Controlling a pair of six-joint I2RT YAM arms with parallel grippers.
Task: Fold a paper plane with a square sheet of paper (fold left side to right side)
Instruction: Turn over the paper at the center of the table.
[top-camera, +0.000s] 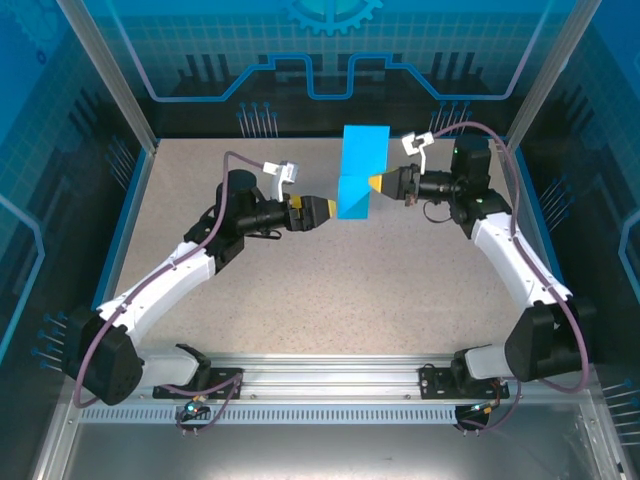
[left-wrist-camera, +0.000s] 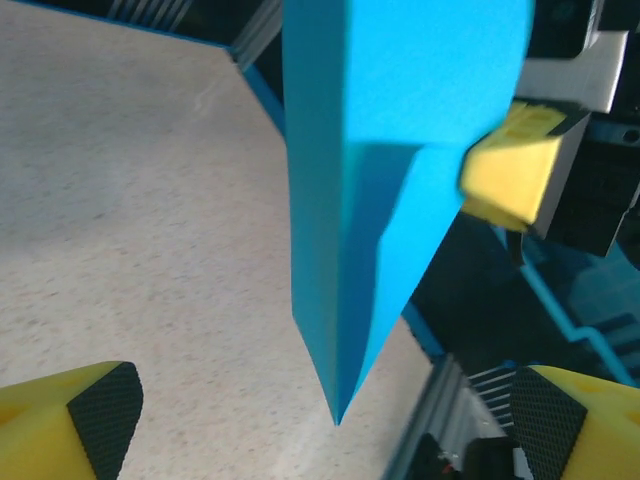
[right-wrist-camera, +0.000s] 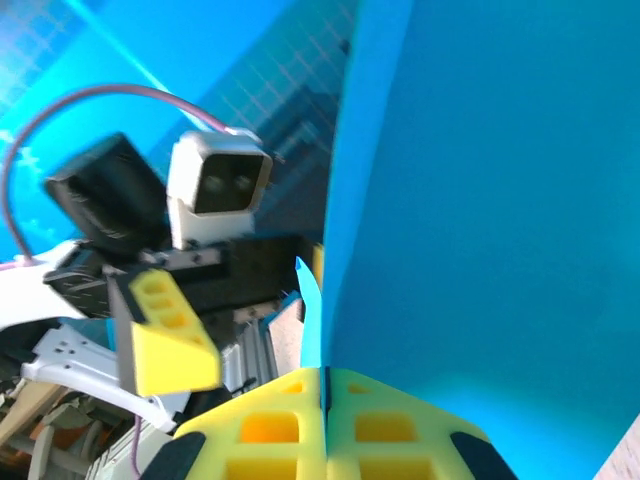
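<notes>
The paper is to be taken over and laid flat for folding, so the left gripper will next pinch its free long edge (top-camera: 340, 210) (left-wrist-camera: 340, 398), opposite the right gripper's edge.
The square sheet of paper (top-camera: 360, 170) is a bright cyan-blue, creased, pointed shape held upright above the middle back of the table. My right gripper (top-camera: 381, 184) is shut on its right edge. In the right wrist view the yellow fingers (right-wrist-camera: 270, 430) are pressed together on the paper (right-wrist-camera: 480, 200). My left gripper (top-camera: 324, 212) sits just left of the sheet, apart from it. In the left wrist view it stands open (left-wrist-camera: 330, 440), and the paper's sharp lower tip (left-wrist-camera: 336, 415) hangs between the spread pads without touching them. The right gripper's yellow finger (left-wrist-camera: 510, 165) shows at the paper's edge.
The speckled table (top-camera: 300, 290) is bounded by blue walls at the left (top-camera: 125, 215) and right (top-camera: 530, 215). An aluminium rail (top-camera: 330, 385) runs along the near edge by the arm bases. The left arm's white wrist camera (right-wrist-camera: 218, 185) faces the paper closely.
</notes>
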